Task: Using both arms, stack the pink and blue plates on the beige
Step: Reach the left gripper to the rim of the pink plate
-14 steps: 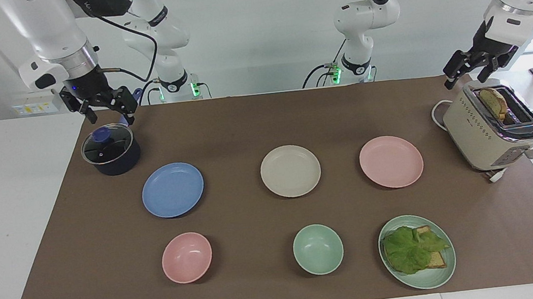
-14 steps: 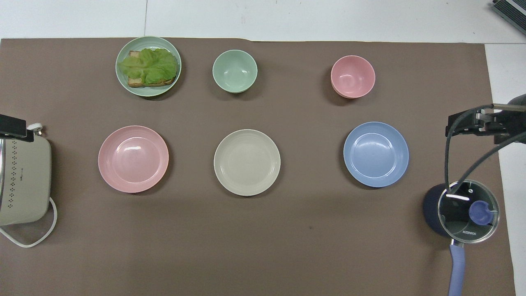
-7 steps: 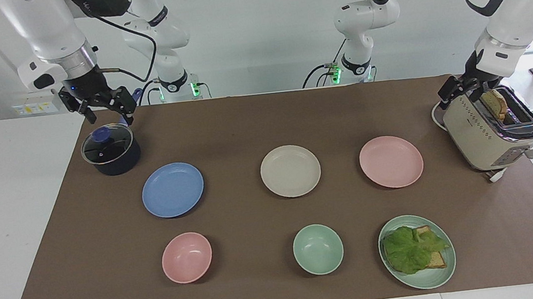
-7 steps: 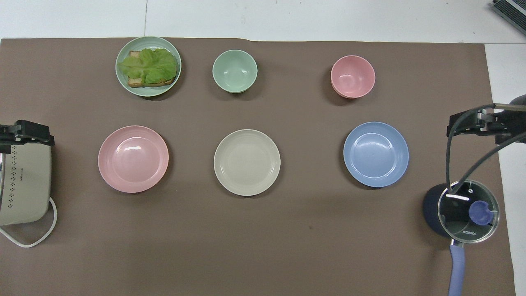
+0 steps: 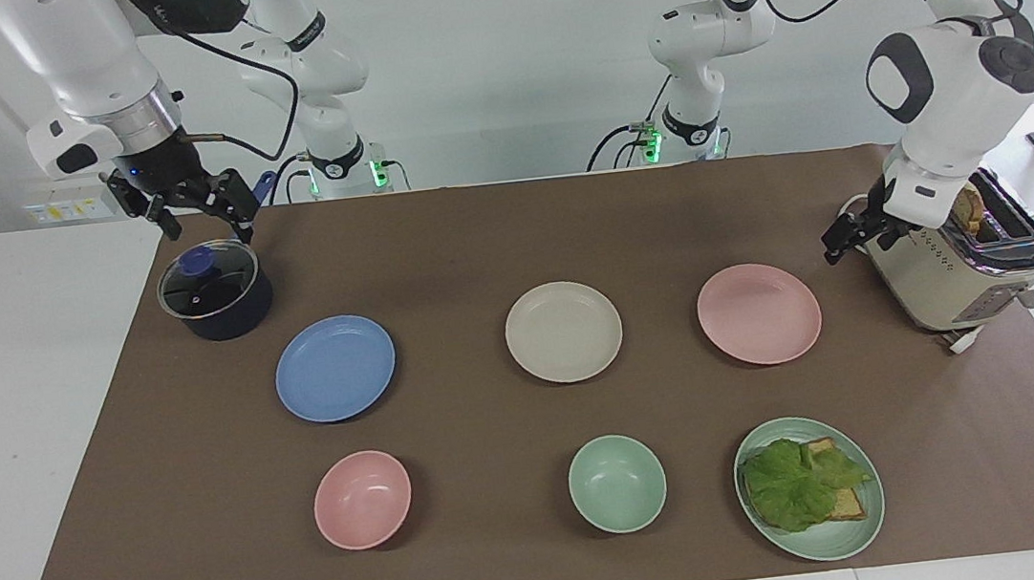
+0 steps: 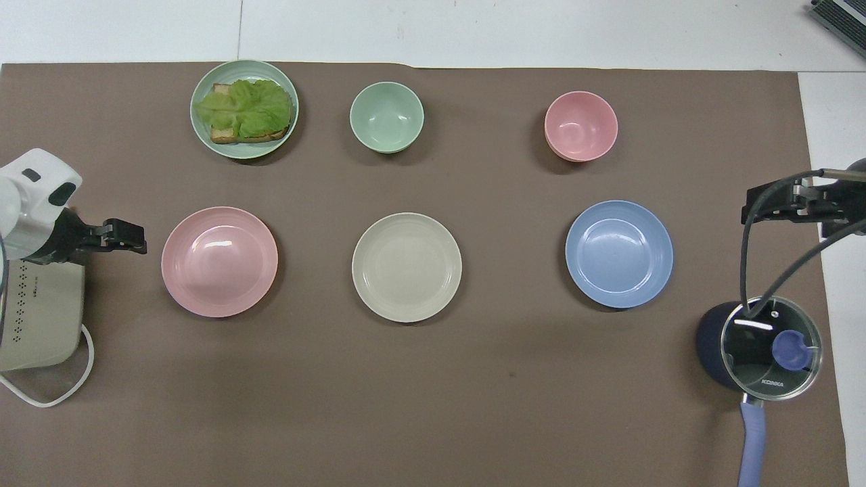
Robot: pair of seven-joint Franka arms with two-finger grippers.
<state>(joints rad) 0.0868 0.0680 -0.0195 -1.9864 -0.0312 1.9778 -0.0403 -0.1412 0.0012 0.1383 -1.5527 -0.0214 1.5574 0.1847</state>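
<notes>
My left gripper pinches the pink plate by its rim (image 6: 165,262) next, since the plate spreads too wide for the fingers.
Three plates lie in a row across the brown mat: the blue plate (image 5: 335,368) (image 6: 619,253) toward the right arm's end, the beige plate (image 5: 564,331) (image 6: 406,267) in the middle, and the pink plate (image 5: 759,314) (image 6: 219,262) toward the left arm's end. My left gripper (image 5: 843,244) (image 6: 133,237) hangs low and open between the toaster and the pink plate, a short gap from the plate's rim, holding nothing. My right gripper (image 5: 205,225) (image 6: 756,208) hovers open and empty over the lidded pot, apart from the blue plate.
A dark pot with a glass lid (image 5: 215,293) stands beside the blue plate. A cream toaster (image 5: 957,268) with a bread slice is at the left arm's end. Farther from the robots lie a pink bowl (image 5: 362,499), a green bowl (image 5: 616,483) and a green plate with lettuce and bread (image 5: 809,488).
My left arm has swung down from above the toaster toward the pink plate's edge. The right gripper has barely shifted over the pot. No plate has moved.
</notes>
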